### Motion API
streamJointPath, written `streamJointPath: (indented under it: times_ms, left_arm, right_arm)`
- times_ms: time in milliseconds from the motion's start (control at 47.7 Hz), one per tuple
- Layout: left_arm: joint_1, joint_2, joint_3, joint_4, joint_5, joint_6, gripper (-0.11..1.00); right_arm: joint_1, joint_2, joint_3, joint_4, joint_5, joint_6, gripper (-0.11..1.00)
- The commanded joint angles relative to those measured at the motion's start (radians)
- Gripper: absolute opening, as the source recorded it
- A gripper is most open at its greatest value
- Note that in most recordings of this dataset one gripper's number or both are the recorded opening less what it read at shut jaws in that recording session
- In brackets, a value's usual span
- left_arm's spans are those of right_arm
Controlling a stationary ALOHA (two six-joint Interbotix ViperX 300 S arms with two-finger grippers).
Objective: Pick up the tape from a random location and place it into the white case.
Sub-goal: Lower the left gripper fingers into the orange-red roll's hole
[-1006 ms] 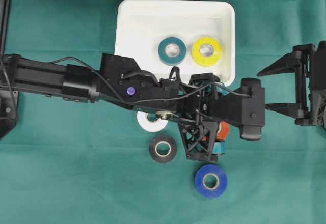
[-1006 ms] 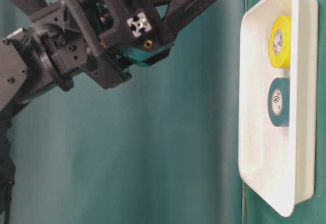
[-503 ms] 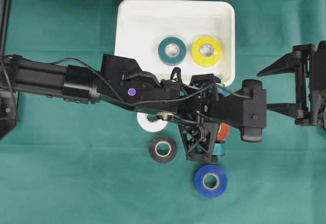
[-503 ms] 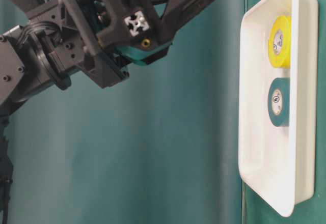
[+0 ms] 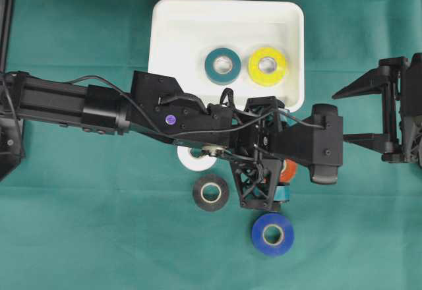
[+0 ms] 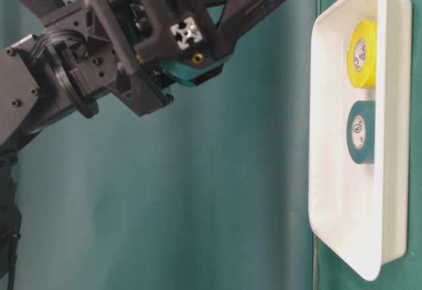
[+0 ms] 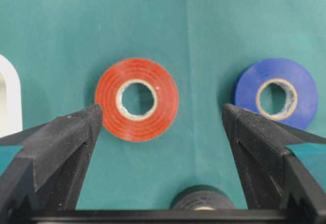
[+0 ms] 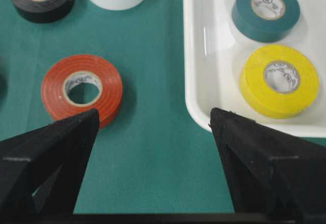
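I should next grab the orange tape by its ring [image 7: 164, 103] with my left gripper. Then the tape goes into the white case [image 7: 9, 96].
An orange tape [image 7: 136, 100] lies flat on the green cloth, beside the white case [image 5: 191, 33]. My left gripper [image 7: 162, 114] hangs above it, open; the roll sits between the fingers, close to the left one. From overhead the left gripper [image 5: 326, 144] and its arm cover most of the orange tape [image 5: 288, 169]. A teal tape [image 5: 222, 65] and a yellow tape [image 5: 267, 66] lie inside the case. My right gripper [image 5: 349, 115] stands open at the right edge with nothing in it. The right gripper [image 8: 154, 117] faces the orange tape [image 8: 81, 89] and the case's rim [image 8: 204, 56].
Loose on the cloth lie a blue tape [image 5: 272, 234], a black tape [image 5: 211, 192] and a white tape [image 5: 195, 159] half under the left arm. The blue tape [image 7: 275, 92] sits just beyond the left gripper's right finger. The case's corner [image 7: 10, 96] shows at the left.
The left arm has only wavered slightly above the orange tape. The tapes, the case and the right arm are where they were.
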Motion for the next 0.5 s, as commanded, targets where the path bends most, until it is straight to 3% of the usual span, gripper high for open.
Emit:
streamJointPath:
  times_ms: [0, 482]
  left_arm:
    - [-0.003, -0.026, -0.011, 0.003, -0.006, -0.002, 0.94]
    - [-0.003, -0.017, 0.020, 0.002, -0.055, -0.002, 0.94]
  right_arm:
    - [0.000, 0.002, -0.025, 0.000, -0.009, -0.002, 0.86]
    - [0.000, 0.002, -0.025, -0.002, -0.012, -0.002, 0.86]
